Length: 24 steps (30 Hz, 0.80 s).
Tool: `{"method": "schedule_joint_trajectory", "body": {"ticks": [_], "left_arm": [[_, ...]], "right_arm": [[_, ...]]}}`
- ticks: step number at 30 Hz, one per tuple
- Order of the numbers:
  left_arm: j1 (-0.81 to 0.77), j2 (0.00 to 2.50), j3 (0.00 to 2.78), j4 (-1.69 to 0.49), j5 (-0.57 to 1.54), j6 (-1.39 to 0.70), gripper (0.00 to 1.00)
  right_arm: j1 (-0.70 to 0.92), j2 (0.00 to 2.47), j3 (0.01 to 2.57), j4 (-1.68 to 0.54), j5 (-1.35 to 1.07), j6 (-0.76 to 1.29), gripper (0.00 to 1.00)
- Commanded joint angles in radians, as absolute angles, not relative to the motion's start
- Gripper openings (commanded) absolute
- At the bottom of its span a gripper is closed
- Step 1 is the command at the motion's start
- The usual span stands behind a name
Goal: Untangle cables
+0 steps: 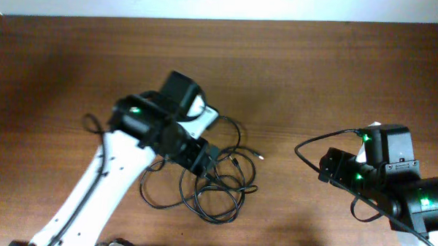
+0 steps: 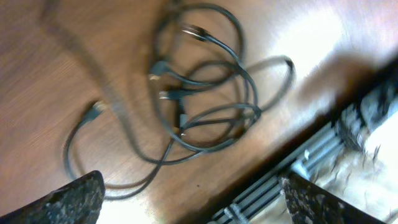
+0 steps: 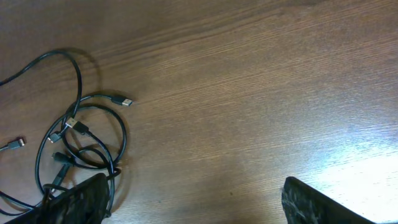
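Observation:
I need to untangle the cables, so my left gripper should next grab one cable by a single piece of its loop point(image 1: 193, 204) point(image 2: 194, 150) and leave the other pieces free.
The cables point(image 1: 224, 187) lie as a loose tangle of thin black loops on the wooden table point(image 1: 301, 67), just left of centre. One small plug end point(image 1: 260, 156) pokes out to the right. My left gripper point(image 1: 205, 156) hovers over the tangle's upper left part. In the left wrist view the cables point(image 2: 202, 93) lie on the wood ahead of the left gripper point(image 2: 193, 205), whose jaws stand wide apart with nothing between them. My right gripper point(image 1: 326, 165) is well to the right of the tangle. In the right wrist view it point(image 3: 199, 205) is open over bare wood, with the cables point(image 3: 81, 134) by its left finger point(image 3: 74, 205).
A thicker black wire point(image 1: 313, 144) loops out from the right arm, and another point(image 1: 95, 124) from the left arm. Beyond the table edge in the left wrist view runs a ribbed grey strip point(image 2: 311, 165). A white wall point(image 1: 223, 5) borders the far side.

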<state>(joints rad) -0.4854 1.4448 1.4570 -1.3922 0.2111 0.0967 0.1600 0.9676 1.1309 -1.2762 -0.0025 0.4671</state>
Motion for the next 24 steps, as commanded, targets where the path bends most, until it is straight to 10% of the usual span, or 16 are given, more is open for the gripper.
{"method": "schedule_joint_trajectory", "body": {"ticks": [1, 10, 14, 16, 17, 24], "left_arm": [[-0.61, 1.539, 1.41, -1.344, 0.289, 0.351, 0.96], [-0.712, 1.938, 1.373, -1.314, 0.293, 0.57, 0.93], [-0.712, 2.006, 1.371, -1.321, 0.294, 0.57, 0.71], [-0.712, 2.005, 1.372, -1.352, 0.315, 0.569, 0.12], [-0.712, 2.004, 1.378, -1.416, 0.355, 0.569, 0.0], [-0.711, 1.946, 1.858, -1.489, 0.453, 0.519, 0.0]], "right_arm": [[0.156, 0.961, 1.137, -1.266, -0.023, 0.459, 0.88], [0.156, 0.961, 1.137, -1.268, -0.023, 0.448, 0.88], [0.156, 0.961, 1.137, -1.268, -0.023, 0.448, 0.88], [0.156, 0.961, 1.137, -1.268, -0.022, 0.448, 0.88], [0.156, 0.961, 1.137, -1.264, -0.023, 0.448, 0.88], [0.156, 0.962, 1.137, -1.267, -0.079, 0.388, 0.88]]}}
